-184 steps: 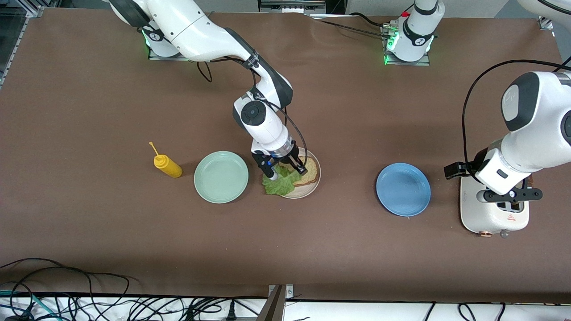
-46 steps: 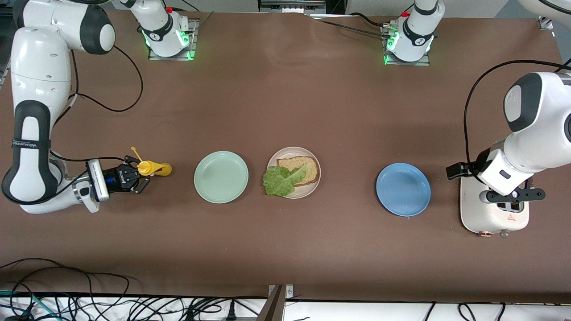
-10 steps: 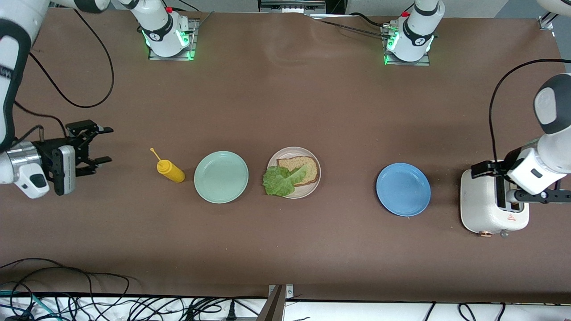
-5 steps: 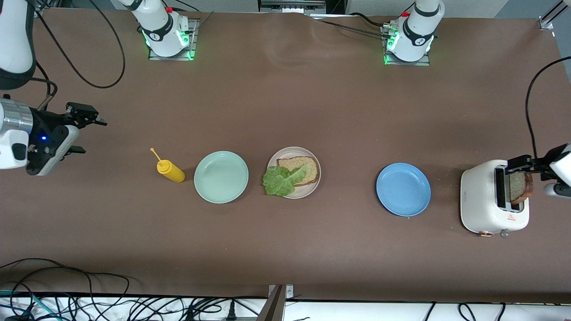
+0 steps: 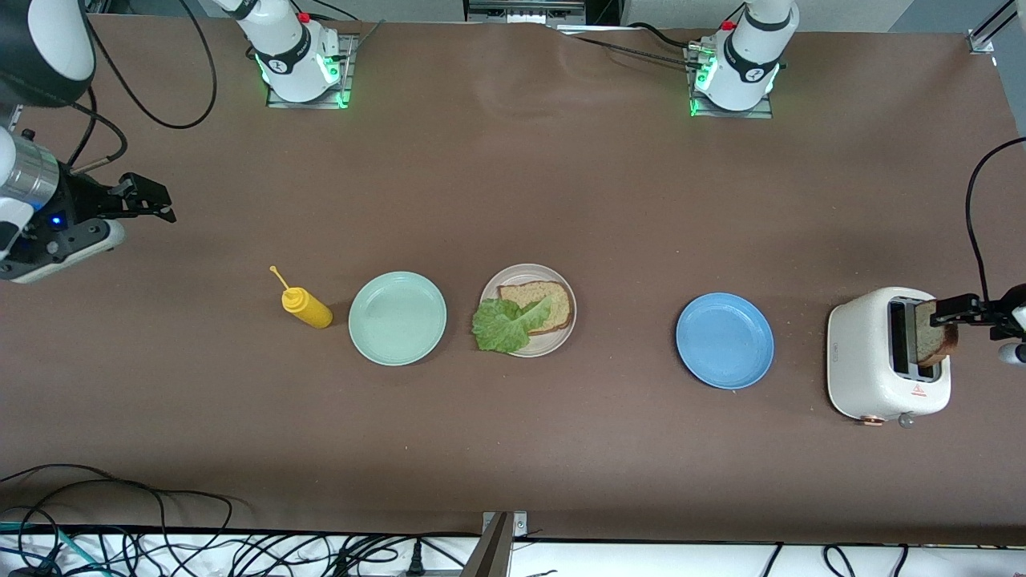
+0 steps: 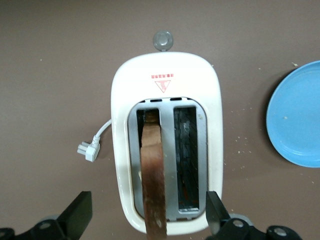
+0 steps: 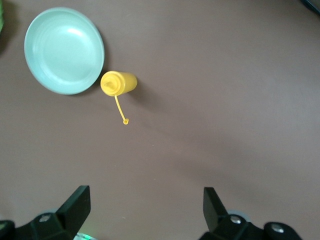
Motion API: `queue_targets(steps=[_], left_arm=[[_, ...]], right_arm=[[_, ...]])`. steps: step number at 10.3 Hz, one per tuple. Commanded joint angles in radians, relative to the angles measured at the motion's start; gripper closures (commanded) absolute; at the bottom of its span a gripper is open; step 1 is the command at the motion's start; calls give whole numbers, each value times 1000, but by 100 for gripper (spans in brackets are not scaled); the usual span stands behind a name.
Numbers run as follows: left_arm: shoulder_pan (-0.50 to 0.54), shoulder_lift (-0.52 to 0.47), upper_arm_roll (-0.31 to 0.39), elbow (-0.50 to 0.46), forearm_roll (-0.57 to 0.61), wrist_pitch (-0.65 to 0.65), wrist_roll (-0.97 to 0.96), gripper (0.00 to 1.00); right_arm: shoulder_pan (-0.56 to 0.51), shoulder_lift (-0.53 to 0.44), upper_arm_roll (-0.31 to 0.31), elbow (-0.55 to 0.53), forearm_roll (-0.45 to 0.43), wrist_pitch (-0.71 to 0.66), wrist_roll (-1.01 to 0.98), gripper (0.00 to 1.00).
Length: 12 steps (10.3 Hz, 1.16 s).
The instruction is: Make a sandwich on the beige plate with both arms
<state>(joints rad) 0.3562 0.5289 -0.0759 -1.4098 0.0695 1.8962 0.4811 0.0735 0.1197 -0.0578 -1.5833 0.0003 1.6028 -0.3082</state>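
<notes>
Next, my left gripper takes the upright bread slice by its crust edge (image 5: pixel 952 342) to top the sandwich on the beige plate (image 5: pixel 555 344).
The beige plate (image 5: pixel 555 344) sits mid-table with one brown bread slice (image 5: pixel 547 304) on it. A green lettuce leaf (image 5: pixel 503 325) lies partly over that slice and hangs over the rim. A second bread slice (image 5: pixel 936 340) (image 6: pixel 152 165) stands upright in one slot of the white toaster (image 5: pixel 870 361) (image 6: pixel 165 80). My left gripper (image 5: pixel 960 311) (image 6: pixel 147 205) hovers over the toaster, open, its fingers well clear of the slice on both sides. My right gripper (image 5: pixel 160 204) (image 7: pixel 145 200) is open and empty above bare table at the right arm's end.
A mint-green plate (image 5: pixel 397 317) (image 7: pixel 64 50) lies beside the beige plate, with a yellow squeeze bottle (image 5: pixel 306 307) (image 7: pixel 118 83) standing upright beside it. A blue plate (image 5: pixel 725 340) (image 6: pixel 297 120) lies between the beige plate and the toaster. The toaster's plug (image 6: pixel 90 148) lies on the table.
Both arms have pulled back toward their ends of the table. The left gripper has moved aside at the toaster and uncovered the slice in its slot. The right gripper has drawn away from the bottle.
</notes>
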Motion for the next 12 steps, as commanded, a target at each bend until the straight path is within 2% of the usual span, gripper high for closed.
queue_targets(steps=[1, 2, 3, 6, 7, 10, 12], left_arm=[[15, 54, -7, 38, 3, 35, 34, 0], [17, 65, -7, 40, 1, 44, 31, 1], [20, 66, -7, 38, -3, 44, 19, 16], [23, 74, -7, 38, -10, 44, -2, 85], [23, 74, -8, 38, -10, 44, -50, 100], [18, 63, -13, 43, -11, 31, -68, 100], [12, 54, -18, 75, -11, -12, -94, 100]], right_arm=[[-64, -121, 18, -128, 0, 46, 157, 0], [-67, -167, -2, -171, 0, 33, 213, 0], [-67, -201, -8, -217, -2, 16, 251, 0], [-70, -184, -10, -215, -19, 71, 256, 0], [-78, -177, -5, -208, -19, 125, 248, 0], [-95, -152, 32, -123, -13, 146, 247, 0], [-116, -167, 56, -121, -8, 50, 254, 0]])
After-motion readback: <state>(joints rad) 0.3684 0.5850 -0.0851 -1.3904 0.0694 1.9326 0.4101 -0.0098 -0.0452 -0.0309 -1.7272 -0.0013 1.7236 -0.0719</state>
